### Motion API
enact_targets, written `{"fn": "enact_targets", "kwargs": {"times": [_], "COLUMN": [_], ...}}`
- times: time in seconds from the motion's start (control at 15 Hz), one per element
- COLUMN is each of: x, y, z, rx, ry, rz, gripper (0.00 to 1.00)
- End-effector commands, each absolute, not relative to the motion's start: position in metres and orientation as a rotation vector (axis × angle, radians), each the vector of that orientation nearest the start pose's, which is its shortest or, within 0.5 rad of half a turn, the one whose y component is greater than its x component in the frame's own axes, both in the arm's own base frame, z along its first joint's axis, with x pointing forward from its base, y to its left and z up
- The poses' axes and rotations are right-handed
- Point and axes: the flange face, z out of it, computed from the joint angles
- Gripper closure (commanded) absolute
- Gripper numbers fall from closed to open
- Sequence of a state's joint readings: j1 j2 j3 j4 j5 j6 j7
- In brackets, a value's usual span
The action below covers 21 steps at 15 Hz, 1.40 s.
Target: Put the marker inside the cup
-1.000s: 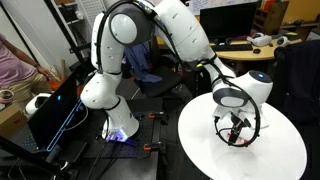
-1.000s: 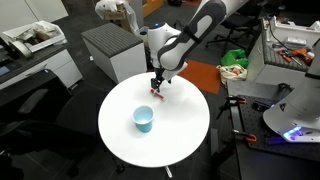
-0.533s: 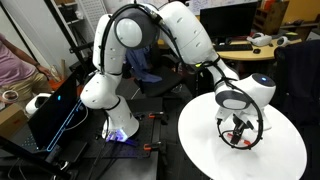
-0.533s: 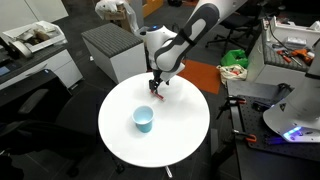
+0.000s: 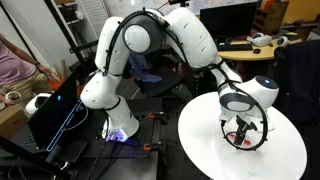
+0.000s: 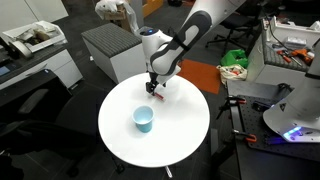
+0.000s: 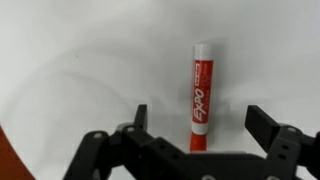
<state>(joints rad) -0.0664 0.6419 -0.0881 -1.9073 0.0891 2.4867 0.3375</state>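
Observation:
My fingers are above the red marker, and its shadow shows in the wrist view. It isn't time to close yet: my gripper needs to go down first, then close on the marker.
The red marker (image 7: 199,95) lies on the white round table (image 6: 180,125), seen clearly in the wrist view. My gripper (image 7: 199,125) is open, its two fingers either side of the marker's lower end without touching it. In an exterior view my gripper (image 6: 155,91) is low over the table's far edge, with a bit of red marker (image 6: 157,95) below it. The light blue cup (image 6: 144,119) stands upright nearer the table's middle, a short way from the gripper. In an exterior view the gripper (image 5: 240,135) is down at the table; the cup is hidden there.
A grey cabinet (image 6: 112,50) stands behind the table. An orange and green clutter (image 6: 234,70) lies on the floor beside it. A desk with tools (image 6: 292,45) and the robot base (image 5: 118,125) are nearby. A person (image 5: 12,60) stands at the edge.
My gripper has lowered slightly toward the marker at the table's far edge. The cup and marker have not moved.

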Motion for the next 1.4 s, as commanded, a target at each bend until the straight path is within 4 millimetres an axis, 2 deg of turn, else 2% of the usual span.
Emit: {"fn": "enact_targets", "kwargs": {"times": [0.0, 0.67, 0.73, 0.87, 1.33], "x": [0.623, 0.628, 0.628, 0.629, 0.636], "y": [-0.091, -0.09, -0.09, -0.091, -0.09], "z": [0.146, 0.124, 0.123, 0.122, 0.129], "rx": [-3.025, -3.029, -3.028, -3.029, -3.027], "ry": [0.821, 0.815, 0.818, 0.82, 0.818], "rz": [0.128, 0.172, 0.17, 0.168, 0.151], "gripper": [0.0, 0.0, 0.25, 0.34, 0.88]}}
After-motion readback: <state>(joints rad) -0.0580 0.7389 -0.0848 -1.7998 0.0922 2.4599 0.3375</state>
